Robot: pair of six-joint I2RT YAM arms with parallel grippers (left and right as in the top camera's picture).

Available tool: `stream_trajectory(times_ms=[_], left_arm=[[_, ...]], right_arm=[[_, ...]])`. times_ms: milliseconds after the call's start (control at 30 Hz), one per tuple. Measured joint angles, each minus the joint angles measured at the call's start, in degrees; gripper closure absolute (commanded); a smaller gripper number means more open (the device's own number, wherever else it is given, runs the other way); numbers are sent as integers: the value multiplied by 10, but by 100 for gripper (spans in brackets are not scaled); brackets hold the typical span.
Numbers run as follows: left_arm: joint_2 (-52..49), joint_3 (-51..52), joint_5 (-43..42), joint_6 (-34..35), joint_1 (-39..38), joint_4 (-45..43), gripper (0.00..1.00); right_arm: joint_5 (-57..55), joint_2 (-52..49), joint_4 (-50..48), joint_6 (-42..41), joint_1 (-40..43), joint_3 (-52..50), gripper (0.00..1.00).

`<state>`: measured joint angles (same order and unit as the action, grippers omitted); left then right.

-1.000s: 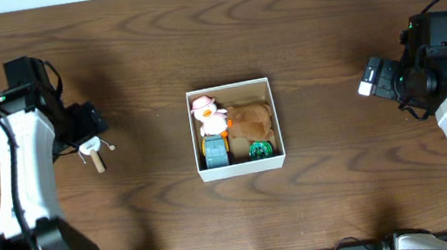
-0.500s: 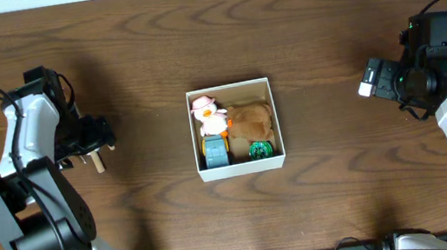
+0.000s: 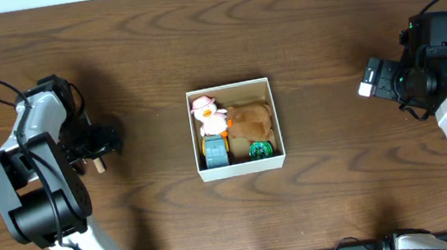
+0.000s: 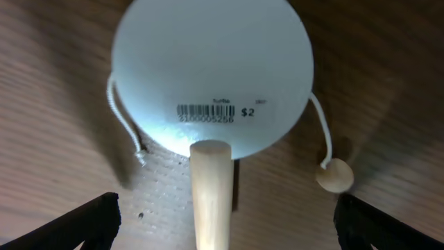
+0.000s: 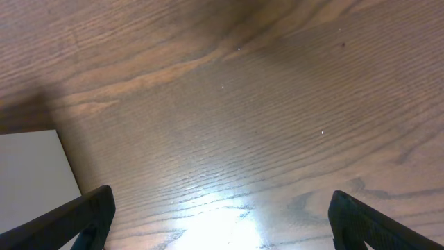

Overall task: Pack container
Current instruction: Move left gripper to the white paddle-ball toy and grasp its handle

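The left gripper's fingers meet their shadows on the tabletop beside the handle [image 3: 99, 163] [image 4: 211, 207], so the left gripper needs to close on the handle. Closing now would hold it.
The container [image 3: 243, 168], a square white-walled box, sits mid-table. It holds a pink duck toy [image 3: 206, 110], a brown plush [image 3: 251, 121], a blue toy [image 3: 215, 151] and a green round toy [image 3: 260, 148]. A small white hand drum [image 4: 211, 69] with a wooden handle [image 4: 211, 194] and a bead on a string [image 4: 334, 175] lies on the table at the left. My left gripper [image 3: 97, 145] is open right above it, one finger on each side of the handle [image 4: 225, 226]. My right gripper [image 3: 372, 78] is open and empty at the far right [image 5: 222, 222].
Only the tip of the drum's handle [image 3: 98, 166] shows below the left gripper in the overhead view. A white corner of the container [image 5: 35, 167] shows at the left edge of the right wrist view. Dark wood table [image 3: 323, 23] all around.
My left arm has swung round and its gripper has moved a little right, over the drum, hiding most of it from above. The right arm has not moved.
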<state>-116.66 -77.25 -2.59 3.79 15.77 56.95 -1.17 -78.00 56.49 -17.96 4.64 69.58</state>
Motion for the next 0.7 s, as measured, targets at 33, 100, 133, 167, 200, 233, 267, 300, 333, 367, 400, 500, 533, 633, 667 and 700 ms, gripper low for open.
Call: stream_trajectory(times_ms=[33,100,133,167,200,233,267,300,333,367,400,500,533,633,667,700], left_arm=[[-2,0,0,0,0,0,1],[-2,0,0,0,0,-1,5],[-2,0,0,2,0,-2,10],[-2,0,-1,2,0,-3,15],[-2,0,-1,3,0,-3,22],[-2,0,0,2,1,-4,28],[-2,0,0,2,2,-4,33],[-2,0,0,3,2,-4,38],[-2,0,-1,4,2,-4,40],[-2,0,0,2,2,-4,42],[-2,0,0,3,3,-4,47],[-2,0,0,3,3,-4,52],[-2,0,-1,3,3,-4,55],[-2,0,-1,4,3,-4,64],[-2,0,0,5,3,-4,67],[-2,0,-1,4,3,-4,70]], right_arm=[[0,0,0,0,0,0,1],[0,0,0,2,0,0,1],[0,0,0,2,0,0,1],[0,0,0,2,0,0,1],[0,0,0,2,0,0,1],[0,0,0,2,0,0,1],[0,0,0,2,0,0,1],[0,0,0,2,0,0,1],[0,0,0,2,0,0,1],[0,0,0,2,0,0,1],[0,0,0,2,0,0,1],[0,0,0,2,0,0,1],[0,0,0,2,0,0,1],[0,0,0,4,0,0,1],[0,0,0,4,0,0,1],[0,0,0,5,0,0,1]])
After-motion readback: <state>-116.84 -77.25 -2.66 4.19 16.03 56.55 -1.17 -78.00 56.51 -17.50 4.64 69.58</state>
